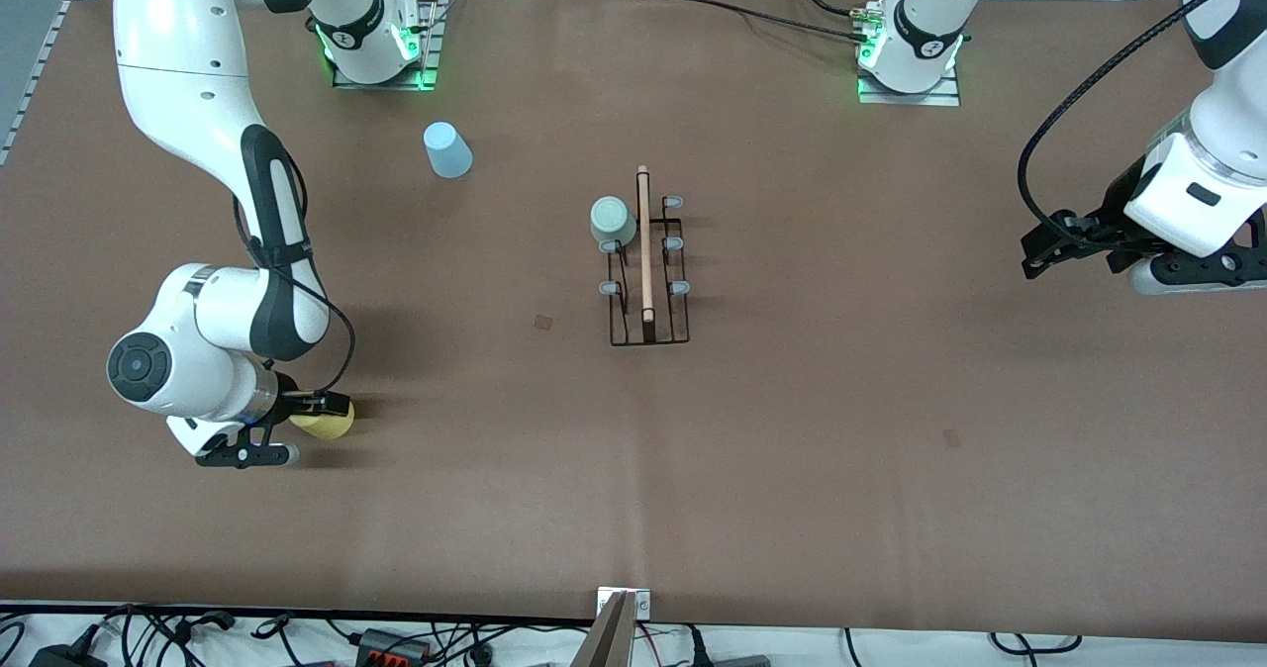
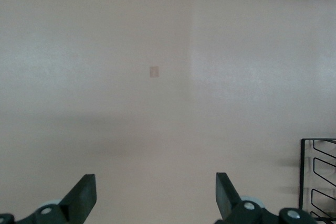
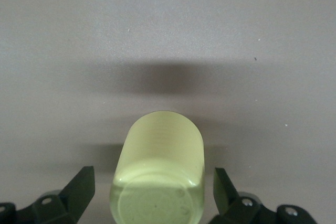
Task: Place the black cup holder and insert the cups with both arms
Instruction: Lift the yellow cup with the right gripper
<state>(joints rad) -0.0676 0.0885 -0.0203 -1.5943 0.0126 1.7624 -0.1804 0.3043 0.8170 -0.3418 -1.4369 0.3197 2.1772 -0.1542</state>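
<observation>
My right gripper's fingers are either side of the yellow cup in the right wrist view and closing now would catch it, so my right gripper closes on the cup next.
The black cup holder (image 1: 648, 251) stands mid-table, its wooden rod handle on top. A sage green cup (image 1: 613, 222) sits on one of its prongs on the side toward the right arm. A light blue cup (image 1: 447, 149) stands upside down near the right arm's base. A yellow cup (image 1: 329, 426) (image 3: 160, 145) stands upside down toward the right arm's end of the table. My right gripper (image 1: 315, 428) (image 3: 155, 182) is open, one finger on each side of the yellow cup with a gap on both sides. My left gripper (image 1: 1041, 246) (image 2: 156, 182) hangs open and empty over bare table at the left arm's end.
The brown table cover (image 1: 792, 429) runs wide around the holder. Cables (image 1: 396, 642) lie along the edge nearest the front camera. A corner of the wire holder (image 2: 317, 177) shows in the left wrist view. The arm bases (image 1: 381, 44) stand along the top edge.
</observation>
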